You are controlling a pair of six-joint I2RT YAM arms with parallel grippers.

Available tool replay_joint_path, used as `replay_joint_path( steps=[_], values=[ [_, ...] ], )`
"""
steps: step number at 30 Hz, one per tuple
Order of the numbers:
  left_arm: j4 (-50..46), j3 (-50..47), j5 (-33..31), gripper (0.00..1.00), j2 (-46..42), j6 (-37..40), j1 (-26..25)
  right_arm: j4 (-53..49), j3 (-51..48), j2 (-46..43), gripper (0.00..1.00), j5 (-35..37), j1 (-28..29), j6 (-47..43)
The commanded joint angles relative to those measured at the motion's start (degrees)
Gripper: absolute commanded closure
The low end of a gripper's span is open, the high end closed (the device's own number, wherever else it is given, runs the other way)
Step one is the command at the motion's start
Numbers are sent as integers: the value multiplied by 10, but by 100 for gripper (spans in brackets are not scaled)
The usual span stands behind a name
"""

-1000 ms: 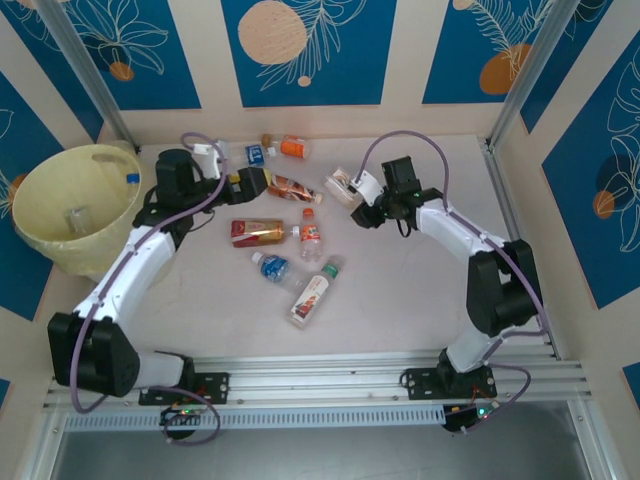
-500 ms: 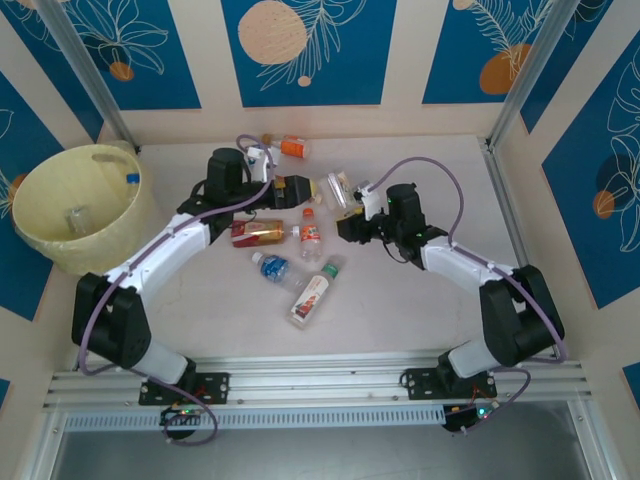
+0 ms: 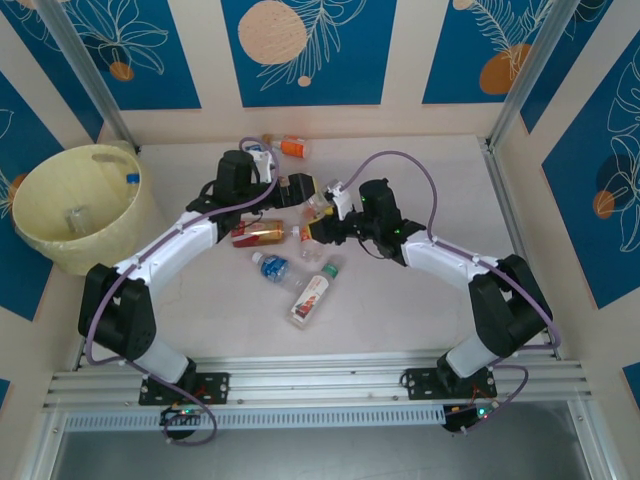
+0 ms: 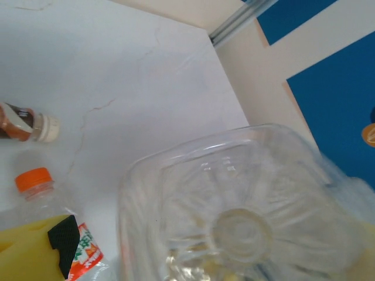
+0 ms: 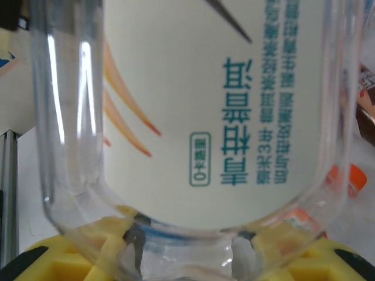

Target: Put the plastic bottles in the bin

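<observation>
The clear bottle's ribbed base reaches in past the fingers, with yellow fingers on both sides, so my left gripper closes on the bottle next.
My right gripper [image 3: 328, 222] [image 5: 187, 257] is shut on a clear plastic bottle with a white label [image 3: 320, 207] [image 5: 193, 117], holding it over the middle of the table. The left gripper [image 3: 303, 190] [image 4: 199, 252] is open, and that bottle's ribbed base [image 4: 240, 225] sits close in front of it, between its yellow fingers [image 4: 29, 249]. More bottles lie on the table: a brown-labelled one [image 3: 257, 232], an orange-capped one [image 3: 310, 237] [image 4: 35, 181], a blue-labelled one [image 3: 272, 267] and a green-capped one [image 3: 315, 292]. The pale-yellow bin [image 3: 60, 250] stands at the far left.
An orange bottle [image 3: 293, 147] lies by the back wall. A brown bottle with a white cap [image 4: 26, 124] lies beyond the left gripper. The bin holds a clear bottle [image 3: 75, 218]. Walls close in the table on three sides.
The left arm moved a little way right, toward the table's middle. The right arm carried its bottle leftward, so the two grippers now meet at the bottle.
</observation>
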Motion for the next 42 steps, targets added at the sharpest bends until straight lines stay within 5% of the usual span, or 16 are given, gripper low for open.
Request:
replay_joint_path(
  steps=[1,8,16,22,29,31,37,42],
  values=[
    [-41,22,-71,4,-11,19,-10,-6,23,2,98,-8,10,-16],
    [-80,37,-134,19,-10,44,-26,-73,71,17,94,45,39,-39],
    [-37,26,-89,41,-2,14,-26,-84,94,31,81,59,44,-16],
    [-56,54,-53,50,13,22,-24,-92,93,21,48,73,42,-10],
    [-47,42,-70,52,-2,28,-19,-91,70,-13,28,98,42,-13],
    [-45,35,-80,53,-10,29,-15,-84,57,-32,1,80,42,-24],
    [-40,13,-96,54,-41,32,6,-48,-1,-126,1,101,40,-63],
    [-27,-10,-106,54,-68,39,16,88,-97,-212,1,216,24,-6]
  ],
)
